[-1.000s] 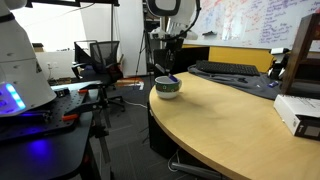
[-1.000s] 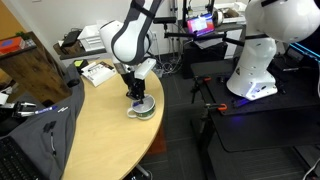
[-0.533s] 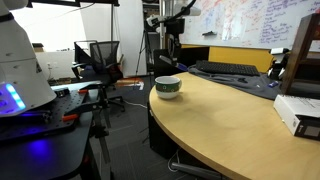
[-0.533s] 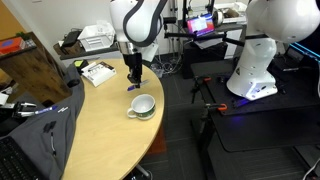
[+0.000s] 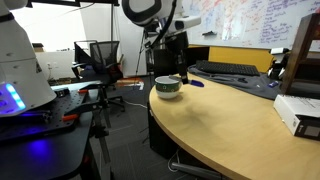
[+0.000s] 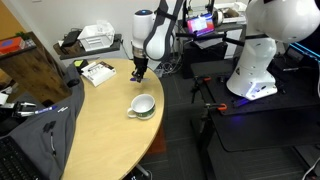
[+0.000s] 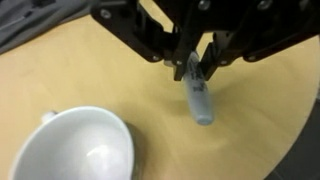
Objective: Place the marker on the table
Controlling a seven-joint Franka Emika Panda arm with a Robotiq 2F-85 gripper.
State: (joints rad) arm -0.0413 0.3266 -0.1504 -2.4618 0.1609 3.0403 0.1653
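Observation:
The marker is hanging tilted above the table and would fall if I opened now, so my gripper should lower the marker onto the table before it lets go.
My gripper (image 7: 198, 72) is shut on the marker (image 7: 199, 100), a slim blue stick whose lighter end points down at the tan wood table (image 7: 130, 80). The marker hangs just above the tabletop, to the right of the white bowl (image 7: 72, 150). In both exterior views the gripper (image 6: 139, 72) (image 5: 184, 76) hovers over the table (image 6: 90, 125) (image 5: 225, 125) a little past the bowl (image 6: 141, 105) (image 5: 168, 87), with the marker (image 5: 196, 83) sticking out of the jaws. The bowl is empty.
A keyboard (image 5: 228, 69) and a white box (image 5: 298, 112) lie on the table. Papers (image 6: 97, 72) and a dark jacket (image 6: 40, 125) lie on it too. A white robot base (image 6: 262, 50) stands beside a black desk with blue lights (image 5: 30, 120).
The gripper carried the marker sideways away from the bowl and over the bare tabletop.

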